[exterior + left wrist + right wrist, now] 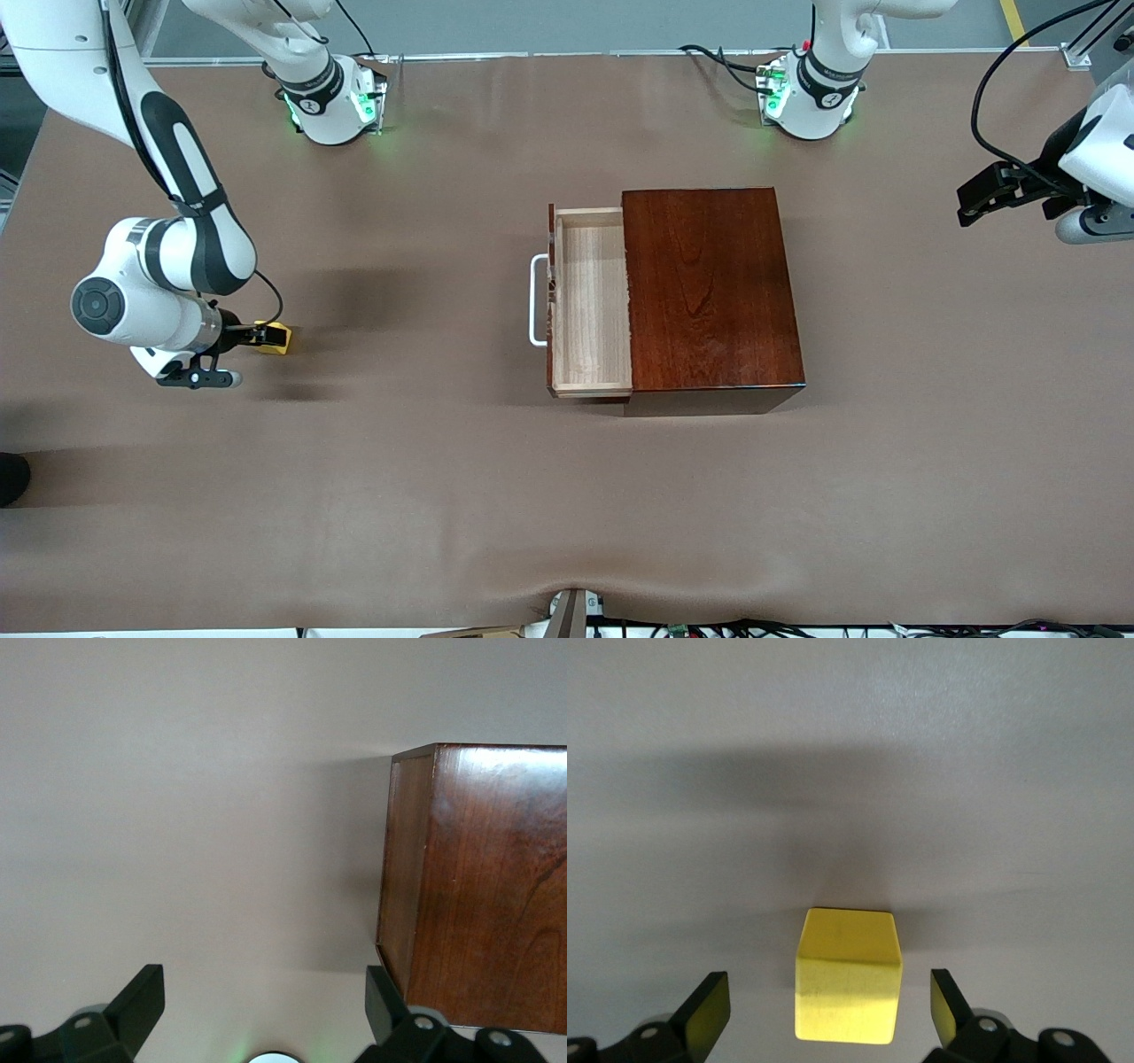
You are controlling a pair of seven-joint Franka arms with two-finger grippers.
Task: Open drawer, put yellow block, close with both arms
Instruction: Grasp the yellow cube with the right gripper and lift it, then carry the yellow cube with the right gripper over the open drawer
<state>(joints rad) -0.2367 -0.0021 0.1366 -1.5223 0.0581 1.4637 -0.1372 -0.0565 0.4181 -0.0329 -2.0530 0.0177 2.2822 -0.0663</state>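
Note:
My right gripper grabs the yellow block (275, 338) by its two opposite sides next, to put it in the open drawer (589, 301).
The yellow block (275, 338) sits on the table near the right arm's end; in the right wrist view (849, 979) it lies between the fingers with a gap on each side. My right gripper (255, 337) (831, 1003) is open around it, low at the table. The drawer (589, 301) stands pulled out of the dark-reddish wooden box (709, 288) toward the right arm's end, empty, with its white handle (537, 299) showing. My left gripper (976, 197) (266, 1003) is open and empty, up over the table at the left arm's end, facing a corner of the box (478, 886).
The brown table cover (425, 496) spreads around the box. The two green-lit arm bases (332, 102) (806, 97) stand along the edge farthest from the front camera. Cables lie at the edge nearest that camera (709, 627).

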